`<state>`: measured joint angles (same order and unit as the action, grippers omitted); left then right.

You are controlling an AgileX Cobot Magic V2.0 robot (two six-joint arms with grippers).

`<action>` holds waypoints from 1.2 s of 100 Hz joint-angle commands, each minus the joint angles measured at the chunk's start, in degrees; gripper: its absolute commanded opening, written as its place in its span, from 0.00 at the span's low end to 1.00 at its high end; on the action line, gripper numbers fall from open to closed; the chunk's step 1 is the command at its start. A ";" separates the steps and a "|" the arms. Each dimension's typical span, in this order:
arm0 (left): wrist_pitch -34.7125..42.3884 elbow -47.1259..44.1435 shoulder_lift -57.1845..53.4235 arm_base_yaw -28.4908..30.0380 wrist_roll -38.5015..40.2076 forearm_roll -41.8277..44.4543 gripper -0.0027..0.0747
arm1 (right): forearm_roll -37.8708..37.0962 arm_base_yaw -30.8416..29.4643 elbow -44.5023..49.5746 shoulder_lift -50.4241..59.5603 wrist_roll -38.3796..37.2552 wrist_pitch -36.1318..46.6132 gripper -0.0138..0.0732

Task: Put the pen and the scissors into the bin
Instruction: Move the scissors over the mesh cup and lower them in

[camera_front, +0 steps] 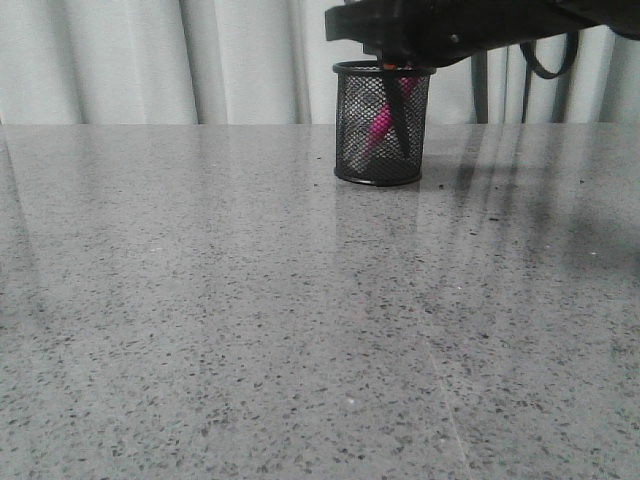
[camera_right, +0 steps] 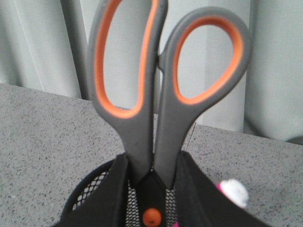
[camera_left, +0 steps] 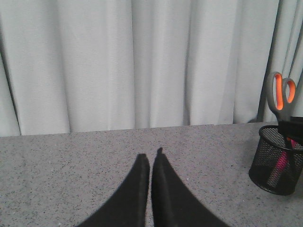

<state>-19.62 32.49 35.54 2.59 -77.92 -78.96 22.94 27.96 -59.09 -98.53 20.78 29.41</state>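
The scissors' blades reach down inside the mesh bin in the front view, so it is time for my right gripper to let go: the scissors would settle.
The black mesh bin (camera_front: 352, 70) stands at the table's far side, right of middle. The pink pen (camera_front: 379, 126) leans inside it; its white end (camera_right: 233, 192) shows in the right wrist view. The grey scissors (camera_right: 142, 94) with orange loops stand upright, blades down in the bin (camera_right: 79, 198), handles above the rim. My right gripper (camera_right: 150, 163) is shut on the scissors just below the handles, over the bin (camera_front: 393, 58). My left gripper (camera_left: 151, 158) is shut and empty, low over the table left of the bin (camera_left: 274, 161); it sees the scissors (camera_left: 281, 92) and pen (camera_left: 282, 163).
The grey speckled table (camera_front: 250, 300) runs from the bin to the front edge. A pale curtain (camera_front: 150, 60) hangs behind the table. The right arm (camera_front: 480, 30) reaches in from the upper right with a cable loop (camera_front: 548, 55).
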 commanded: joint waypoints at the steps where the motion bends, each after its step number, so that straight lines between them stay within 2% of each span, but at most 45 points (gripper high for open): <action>1: 0.75 1.65 -0.24 0.13 0.05 -2.02 0.01 | -0.41 0.00 -1.35 2.41 -0.10 5.17 0.07; 47: 0.75 1.65 -0.24 0.13 0.05 -2.10 0.01 | -0.41 0.00 -1.35 1.41 -0.10 2.68 0.08; 61: 0.75 1.65 -0.24 0.13 0.05 -2.10 0.01 | -0.41 0.00 -1.35 1.41 -0.10 2.56 0.15; 92: 0.75 1.65 -0.24 0.13 0.05 -2.14 0.01 | -0.41 0.00 -1.35 1.41 -0.10 2.67 0.39; 108: 0.75 1.65 -0.24 0.13 0.05 -2.14 0.01 | -0.41 0.00 -1.35 1.53 -0.10 3.33 0.44; 120: 0.75 1.65 -0.24 0.13 0.05 -2.14 0.01 | -0.41 0.00 -1.35 1.53 -0.10 3.58 0.45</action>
<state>-19.51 32.49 35.54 2.59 -77.92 -79.09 22.94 28.10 -58.90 -99.31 20.68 29.15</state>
